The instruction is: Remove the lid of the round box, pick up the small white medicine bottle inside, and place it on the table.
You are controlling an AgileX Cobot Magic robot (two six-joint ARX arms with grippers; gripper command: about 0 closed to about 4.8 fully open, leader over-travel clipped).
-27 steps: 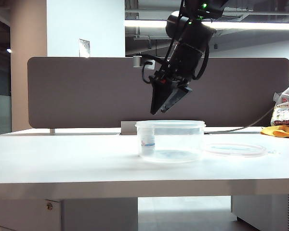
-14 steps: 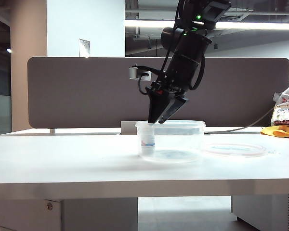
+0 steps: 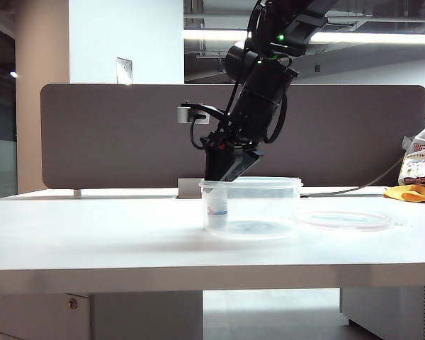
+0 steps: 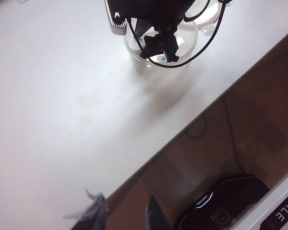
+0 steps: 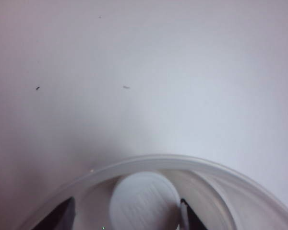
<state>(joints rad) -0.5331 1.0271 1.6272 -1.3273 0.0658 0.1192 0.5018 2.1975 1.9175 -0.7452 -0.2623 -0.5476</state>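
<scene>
Next, my right gripper grabs the small white medicine bottle by its cap (image 5: 145,201) to bring the bottle out.
The clear round box (image 3: 258,207) stands uncovered on the white table (image 3: 92,234). The small white medicine bottle (image 3: 217,207) stands upright inside it, against the left wall. The lid (image 3: 346,220) lies flat on the table just right of the box. My right gripper (image 3: 218,176) points down at the box's rim, right above the bottle. In the right wrist view the right gripper (image 5: 125,218) is open, its fingers (image 5: 62,216) on either side of the bottle's cap (image 5: 144,201). My left gripper (image 4: 125,215) hangs far from the box (image 4: 182,67), open and with nothing in it.
A dark brown partition panel (image 3: 113,134) runs along the table's back edge. Bags and an orange cloth (image 3: 419,177) lie at the far right, with a cable running toward them. The table's front edge (image 3: 198,276) is close to the camera.
The right gripper has come down and to the left, from just above the box to its rim over the bottle. The box, lid and bottle have not moved.
</scene>
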